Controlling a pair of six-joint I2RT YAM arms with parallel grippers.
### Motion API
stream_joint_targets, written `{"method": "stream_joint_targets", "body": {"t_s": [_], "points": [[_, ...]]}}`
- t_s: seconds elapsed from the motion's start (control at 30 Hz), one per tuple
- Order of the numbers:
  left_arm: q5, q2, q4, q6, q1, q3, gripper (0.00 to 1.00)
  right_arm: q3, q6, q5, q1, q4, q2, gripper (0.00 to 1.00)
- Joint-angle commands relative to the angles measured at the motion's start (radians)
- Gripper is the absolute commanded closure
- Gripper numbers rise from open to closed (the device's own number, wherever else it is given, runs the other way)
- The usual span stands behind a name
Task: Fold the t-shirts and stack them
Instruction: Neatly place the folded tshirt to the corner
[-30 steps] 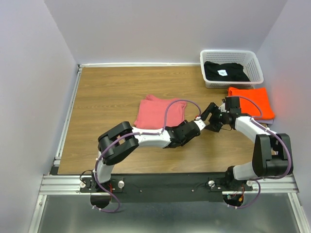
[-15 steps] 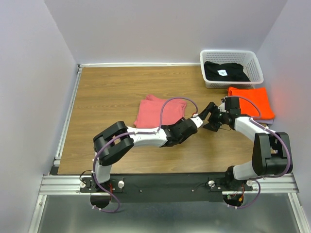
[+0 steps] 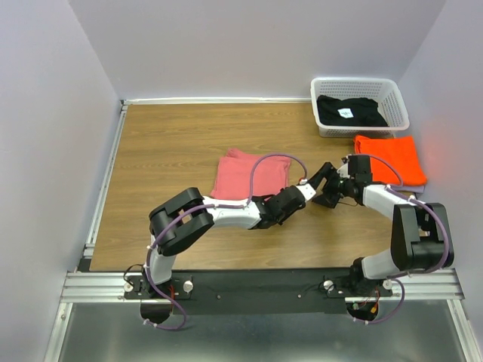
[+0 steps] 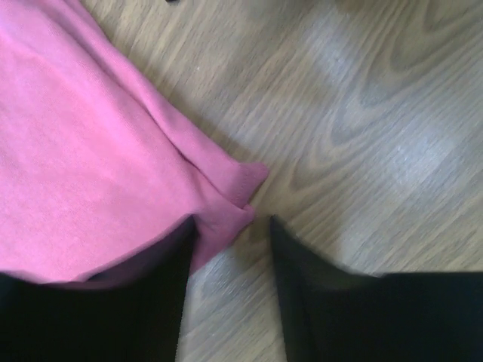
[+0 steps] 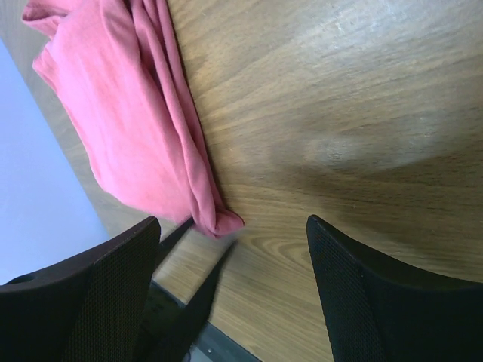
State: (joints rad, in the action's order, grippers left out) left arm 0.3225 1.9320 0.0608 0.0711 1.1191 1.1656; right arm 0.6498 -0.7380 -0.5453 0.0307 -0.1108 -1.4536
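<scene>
My right gripper grabs the pink-red t-shirt (image 3: 245,176) by the middle of the folded side facing it next, layers together. Then the t-shirt stacks on the orange t-shirt.
A dusty pink-red t-shirt (image 3: 245,176) lies folded in the middle of the table. Its near right corner (image 4: 240,197) sits between the tips of my left gripper (image 4: 232,220), which stands open low over the wood; one finger overlaps the shirt's edge, the other is over bare wood. My right gripper (image 3: 323,188) faces it from the right, wide open and empty, with the same corner (image 5: 219,220) ahead of it. A bright orange t-shirt (image 3: 389,158) lies folded at the right edge. A black t-shirt (image 3: 347,111) with a white label lies in the basket.
The white lattice basket (image 3: 398,102) stands at the back right corner, just behind the orange shirt. The two grippers are close together, and the left gripper's fingers (image 5: 207,290) show in the right wrist view. Lavender walls enclose the table on three sides.
Both grippers have edged a little left toward the pink-red shirt's corner. The left arm's elbow swung slightly. The shirts have not moved.
</scene>
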Motion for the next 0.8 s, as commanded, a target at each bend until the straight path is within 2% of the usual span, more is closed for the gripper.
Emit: {"method": "stream_joint_targets", "body": {"t_s": [0.0,0.07,0.13,0.47,0.77], "points": [[-0.062,0.041,-0.018,0.039,0.001,-0.030,0.70,-0.033,-0.040,-0.047,0.003,0.074,-0.034,0.15],[-0.065,0.030,-0.018,0.044,0.002,-0.033,0.93,-0.041,-0.050,-0.057,0.006,0.102,-0.045,0.15],[-0.063,0.018,-0.019,0.047,0.001,-0.035,0.99,-0.047,-0.072,-0.059,0.012,0.132,-0.060,0.15],[-0.137,-0.152,-0.053,0.102,-0.011,-0.095,1.00,-0.039,-0.176,-0.047,0.098,0.283,-0.169,0.15],[-0.183,-0.189,-0.056,0.125,-0.025,-0.095,1.00,0.039,-0.239,-0.008,0.248,0.336,-0.300,0.17]]}}
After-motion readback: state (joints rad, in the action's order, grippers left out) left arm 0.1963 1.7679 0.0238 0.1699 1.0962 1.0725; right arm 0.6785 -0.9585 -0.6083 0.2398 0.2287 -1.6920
